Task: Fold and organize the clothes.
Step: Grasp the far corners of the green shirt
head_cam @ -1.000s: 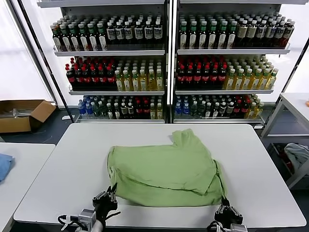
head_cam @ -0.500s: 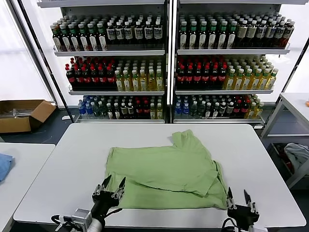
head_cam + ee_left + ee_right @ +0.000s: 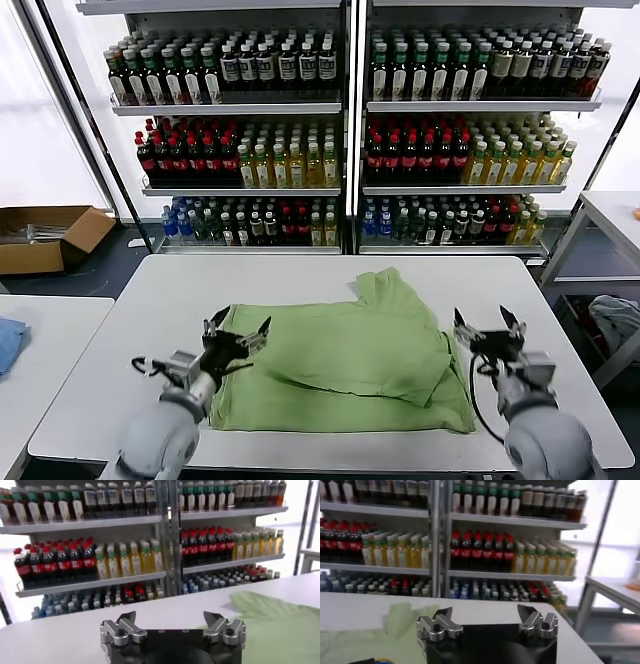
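The right gripper grabs the shirt by its sleeve end (image 3: 384,279) next, to fold the jutting sleeve in over the shirt's body (image 3: 340,345).
The clothes are one light green shirt (image 3: 345,360), lying flat and partly folded on the white table (image 3: 140,310), with one sleeve pointing toward the shelves. My left gripper (image 3: 237,330) hovers open over the shirt's left edge, holding nothing. My right gripper (image 3: 485,328) is open too, just right of the shirt and apart from it. The left wrist view shows the left gripper (image 3: 170,617) with jaws wide above bare table and the shirt (image 3: 272,615) off to one side. In the right wrist view the right gripper (image 3: 484,611) is empty, with the shirt (image 3: 385,630) beside it.
Bottle shelves (image 3: 345,120) stand behind the table. A blue cloth (image 3: 8,340) lies on a second table at the left. A cardboard box (image 3: 45,235) sits on the floor. A grey-blue bundle (image 3: 615,320) lies at the right, below a side table (image 3: 610,215).
Both grippers opened and let go of the shirt's near edge, then rose from the table's front edge to the shirt's left and right sides. The shirt now lies flatter.
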Controlling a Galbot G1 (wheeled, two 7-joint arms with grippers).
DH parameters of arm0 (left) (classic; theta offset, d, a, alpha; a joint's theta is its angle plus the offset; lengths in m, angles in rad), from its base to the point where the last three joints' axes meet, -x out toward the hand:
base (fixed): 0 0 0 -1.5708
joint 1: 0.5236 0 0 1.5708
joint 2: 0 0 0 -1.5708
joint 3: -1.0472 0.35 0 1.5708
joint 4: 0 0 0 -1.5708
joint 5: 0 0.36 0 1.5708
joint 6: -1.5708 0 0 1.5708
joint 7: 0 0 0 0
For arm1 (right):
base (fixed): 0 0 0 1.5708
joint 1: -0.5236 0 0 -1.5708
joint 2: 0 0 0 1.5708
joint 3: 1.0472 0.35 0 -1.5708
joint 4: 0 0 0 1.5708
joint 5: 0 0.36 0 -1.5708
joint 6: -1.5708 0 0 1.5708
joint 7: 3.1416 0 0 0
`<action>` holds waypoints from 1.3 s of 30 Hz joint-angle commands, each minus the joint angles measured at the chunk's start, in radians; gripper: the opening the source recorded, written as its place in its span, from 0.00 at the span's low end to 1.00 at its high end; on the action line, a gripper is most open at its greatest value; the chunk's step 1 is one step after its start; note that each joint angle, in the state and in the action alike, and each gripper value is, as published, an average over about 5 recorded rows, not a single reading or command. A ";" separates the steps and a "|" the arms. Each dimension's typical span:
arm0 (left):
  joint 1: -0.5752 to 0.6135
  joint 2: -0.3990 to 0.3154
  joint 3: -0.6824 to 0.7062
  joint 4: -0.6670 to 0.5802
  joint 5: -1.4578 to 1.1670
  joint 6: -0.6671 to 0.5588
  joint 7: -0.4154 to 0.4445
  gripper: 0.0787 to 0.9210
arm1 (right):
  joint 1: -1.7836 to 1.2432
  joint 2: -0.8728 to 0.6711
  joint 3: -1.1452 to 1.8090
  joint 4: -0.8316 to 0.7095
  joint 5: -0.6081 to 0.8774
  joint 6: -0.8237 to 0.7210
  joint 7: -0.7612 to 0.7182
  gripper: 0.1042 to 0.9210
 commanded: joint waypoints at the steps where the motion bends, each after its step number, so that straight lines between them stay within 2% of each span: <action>1: -0.377 0.022 0.126 0.433 -0.062 0.066 -0.003 0.88 | 0.483 0.049 -0.247 -0.437 0.011 -0.022 -0.012 0.88; 6: -0.391 0.010 0.139 0.478 -0.049 0.084 -0.017 0.88 | 0.507 0.139 -0.269 -0.524 -0.052 -0.022 -0.031 0.88; 13: -0.365 0.001 0.134 0.463 -0.031 0.087 -0.029 0.88 | 0.490 0.224 -0.251 -0.588 -0.104 -0.023 -0.043 0.88; 27: -0.297 -0.010 0.106 0.442 -0.022 0.087 -0.030 0.88 | 0.488 0.313 -0.245 -0.707 -0.139 -0.001 -0.067 0.88; 39: -0.259 -0.008 0.099 0.434 -0.026 0.087 -0.028 0.88 | 0.471 0.336 -0.232 -0.735 -0.155 -0.002 -0.075 0.88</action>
